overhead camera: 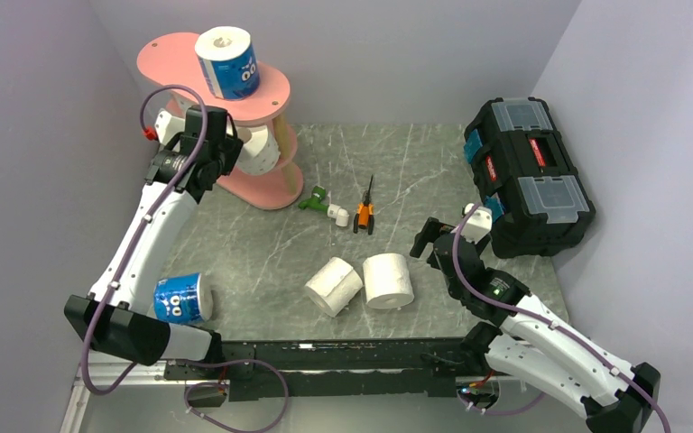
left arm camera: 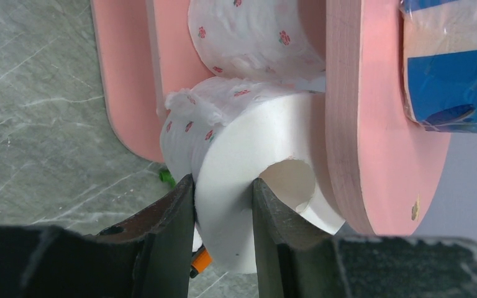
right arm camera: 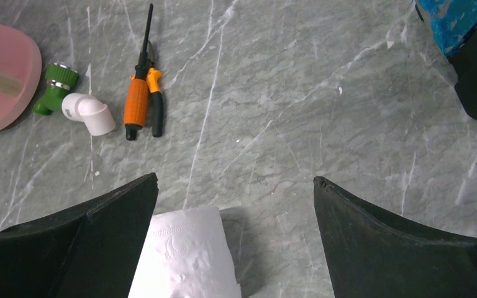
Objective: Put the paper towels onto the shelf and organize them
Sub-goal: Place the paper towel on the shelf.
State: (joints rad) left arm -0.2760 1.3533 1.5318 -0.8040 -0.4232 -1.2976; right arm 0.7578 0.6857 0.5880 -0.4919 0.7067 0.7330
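Observation:
My left gripper should release the pink-dotted roll: its lower end lies against the shelf's middle board beside the other dotted roll (left arm camera: 248,31), so it would settle there.
The pink three-tier shelf (overhead camera: 271,90) stands at the back left, with a blue cartoon-eyed roll (overhead camera: 227,61) on its top board. My left gripper (overhead camera: 237,150) is shut on a pink-dotted roll (overhead camera: 262,149) at the middle tier. In the left wrist view one finger is in the core and one is outside the wall of this roll (left arm camera: 248,143), with another dotted roll (left arm camera: 248,31) behind it. Two plain white rolls (overhead camera: 334,285) (overhead camera: 388,280) and a blue roll (overhead camera: 180,298) lie on the table. My right gripper (overhead camera: 433,239) is open and empty, just right of the white rolls; one roll (right arm camera: 186,254) shows by its left finger.
A black toolbox (overhead camera: 528,176) stands at the right, close behind my right gripper. A white-and-green plastic tool (overhead camera: 325,203) and orange-handled hand tools (overhead camera: 364,209) lie mid-table by the shelf's base (right arm camera: 0,74). Grey walls close in the left, back and right.

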